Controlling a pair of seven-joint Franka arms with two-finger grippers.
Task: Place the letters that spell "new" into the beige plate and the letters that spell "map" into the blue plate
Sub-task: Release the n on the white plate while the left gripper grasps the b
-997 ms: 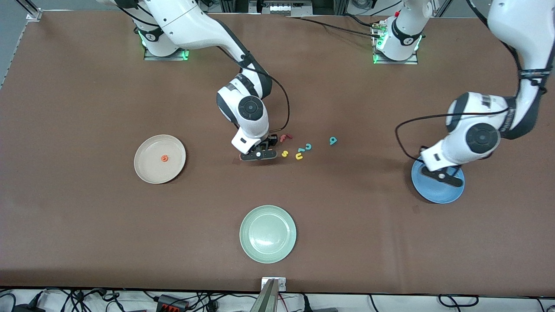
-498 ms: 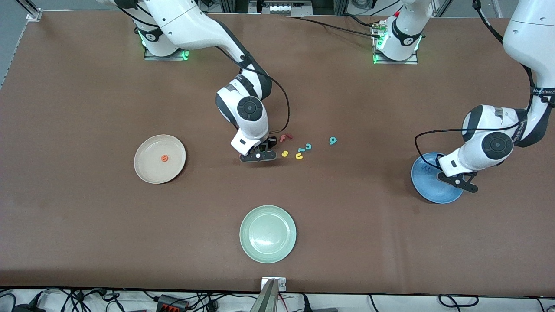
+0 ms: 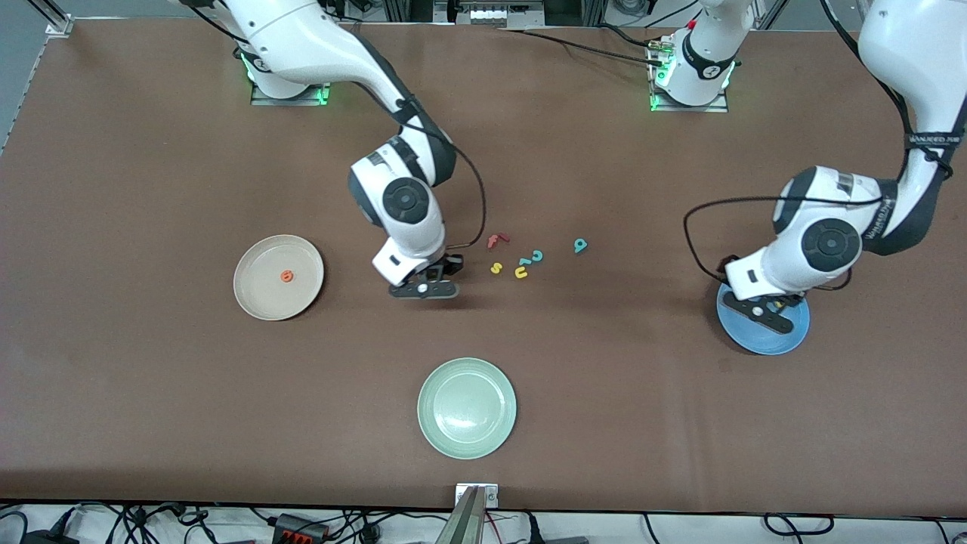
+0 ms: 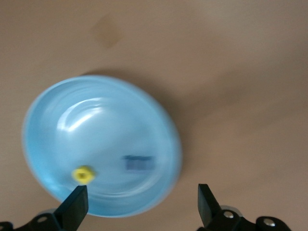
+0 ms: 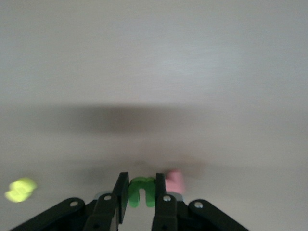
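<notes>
My left gripper will continue "map" in the blue plate (image 3: 778,344) next, so it will grab the teal "b" across its stem and round loop (image 3: 581,244).
My right gripper (image 3: 423,289) hangs low over the table between the letter cluster and the beige plate (image 3: 257,291), shut on the green "n" (image 5: 143,191). A pinkish-red letter (image 5: 174,181) shows beside one finger; I cannot read its shape. The orange "e" (image 3: 287,276) lies in the beige plate. My left gripper (image 3: 759,310) hovers open over the blue plate (image 3: 778,344), with nothing between its fingers (image 4: 77,207). The yellow "p" (image 4: 83,174) and blue "m" (image 4: 138,162) lie in the blue plate (image 4: 96,125). On the table, apart from the others, lies the teal "b" (image 3: 579,245).
A red "f" (image 3: 496,240), yellow "s" (image 3: 496,267), yellow "u" (image 3: 520,273) and teal "c" (image 3: 537,256) lie clustered mid-table. A pale green plate (image 3: 467,408) sits nearer the front camera.
My right gripper shut on the green "n" and drew away from the cluster toward the beige plate. My left gripper opened, swung to the blue plate's edge and came back over it.
</notes>
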